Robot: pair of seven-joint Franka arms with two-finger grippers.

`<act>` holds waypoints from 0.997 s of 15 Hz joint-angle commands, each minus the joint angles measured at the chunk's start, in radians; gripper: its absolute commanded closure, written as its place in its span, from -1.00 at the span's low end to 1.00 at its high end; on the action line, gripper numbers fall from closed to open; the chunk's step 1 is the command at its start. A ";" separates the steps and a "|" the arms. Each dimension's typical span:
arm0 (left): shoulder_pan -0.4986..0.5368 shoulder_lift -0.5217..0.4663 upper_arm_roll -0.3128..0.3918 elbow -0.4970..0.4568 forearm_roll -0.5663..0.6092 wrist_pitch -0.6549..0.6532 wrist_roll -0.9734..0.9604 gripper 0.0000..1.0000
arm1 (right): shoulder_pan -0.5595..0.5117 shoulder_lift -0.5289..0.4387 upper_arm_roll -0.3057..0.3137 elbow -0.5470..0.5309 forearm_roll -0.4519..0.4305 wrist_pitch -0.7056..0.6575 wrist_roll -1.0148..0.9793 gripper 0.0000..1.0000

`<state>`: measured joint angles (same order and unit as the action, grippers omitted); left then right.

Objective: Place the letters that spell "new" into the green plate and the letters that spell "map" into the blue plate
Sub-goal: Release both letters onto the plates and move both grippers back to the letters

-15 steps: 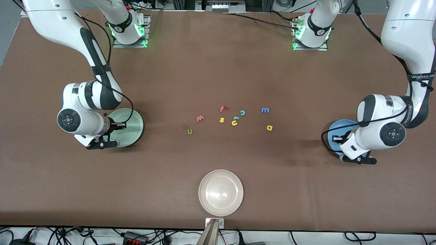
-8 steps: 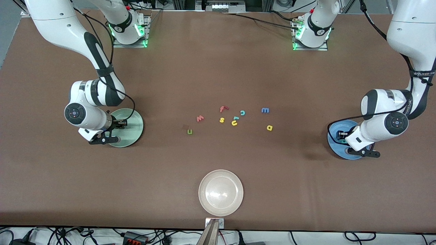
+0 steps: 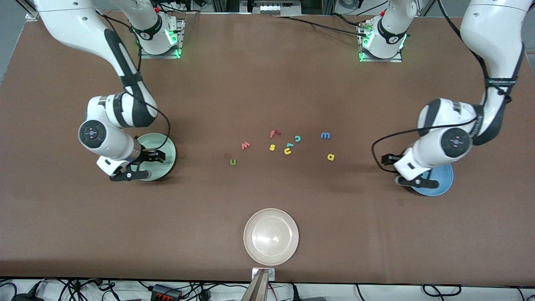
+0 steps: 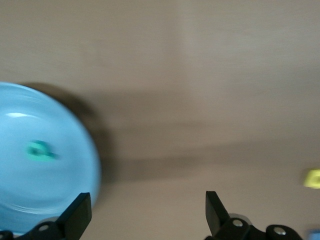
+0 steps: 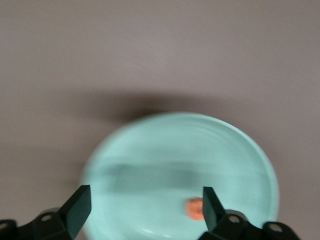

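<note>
My right gripper grabs the green "n" by its legs next, to put it with the orange letter in the green plate.
The green plate lies at the right arm's end of the table, and the orange "e" rests in it. My right gripper hovers open over that plate, holding nothing. In the blue plate at the left arm's end lies the teal "p". My left gripper is open and empty over bare table beside the blue plate. On the table's middle lie the pink "w", green "n", blue "m" and yellow "a".
A red "f", yellow "s", yellow "u" and teal "c" lie among the middle letters. A whitish-beige plate sits near the table's front edge.
Both grippers went from shut to open. The left gripper swung off the blue plate toward the table's middle. The right gripper stayed over the green plate.
</note>
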<state>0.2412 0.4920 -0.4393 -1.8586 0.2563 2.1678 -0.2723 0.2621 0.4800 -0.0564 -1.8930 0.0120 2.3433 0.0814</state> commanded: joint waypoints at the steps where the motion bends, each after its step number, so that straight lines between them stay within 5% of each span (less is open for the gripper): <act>1: -0.052 0.011 -0.045 -0.007 0.018 0.003 -0.076 -1.00 | 0.112 0.057 -0.002 0.098 0.009 -0.001 0.113 -1.00; 4: -0.167 0.062 -0.044 -0.013 0.018 0.117 -0.077 -1.00 | 0.192 0.123 -0.002 0.190 0.013 -0.001 0.223 -0.96; 7: -0.203 0.112 -0.042 -0.020 0.041 0.209 -0.074 -1.00 | 0.255 0.176 -0.002 0.244 0.013 -0.001 0.284 -0.67; 10: -0.227 0.149 -0.044 -0.022 0.112 0.224 -0.073 -0.69 | 0.302 0.227 -0.002 0.290 0.010 0.001 0.397 -0.61; 15: -0.229 0.177 -0.042 -0.027 0.178 0.227 -0.058 -0.47 | 0.354 0.276 -0.003 0.325 0.006 0.005 0.475 -0.56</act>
<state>0.0129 0.6634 -0.4827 -1.8823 0.3962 2.3839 -0.3424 0.5959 0.7297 -0.0509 -1.5991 0.0129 2.3489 0.5295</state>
